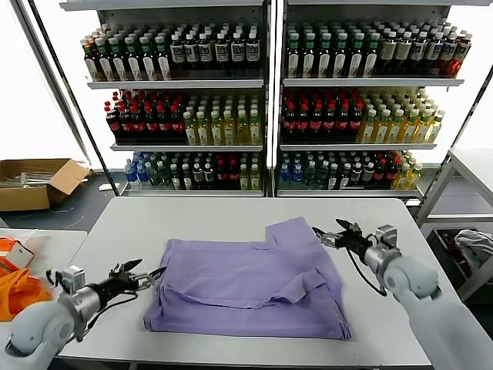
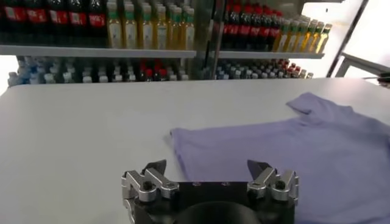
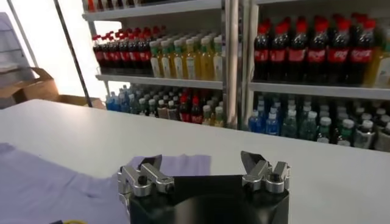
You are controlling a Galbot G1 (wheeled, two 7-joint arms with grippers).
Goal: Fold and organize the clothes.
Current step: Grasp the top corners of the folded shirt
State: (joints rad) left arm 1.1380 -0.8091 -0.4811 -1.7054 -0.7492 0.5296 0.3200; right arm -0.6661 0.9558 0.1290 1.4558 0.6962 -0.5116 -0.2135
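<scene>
The lavender T-shirt needs to be folded neatly. My left gripper should next grab it by the corner of its folded edge (image 1: 173,247) opposite the sleeve (image 1: 286,231).
A lavender T-shirt (image 1: 250,281) lies partly folded on the grey table (image 1: 231,212), plain side up, one sleeve sticking out at the far right. My left gripper (image 1: 146,276) is open and empty, just off the shirt's left edge. In the left wrist view the shirt (image 2: 292,146) lies just beyond the open left gripper (image 2: 207,167). My right gripper (image 1: 333,233) is open and empty, just right of the sleeve. In the right wrist view the right gripper (image 3: 201,161) is just short of the sleeve (image 3: 183,164).
Shelves of bottled drinks (image 1: 262,100) stand behind the table. A cardboard box (image 1: 35,181) lies on the floor at the far left. An orange bag (image 1: 15,289) sits on a side table at the left. A second table (image 1: 470,169) stands at the right.
</scene>
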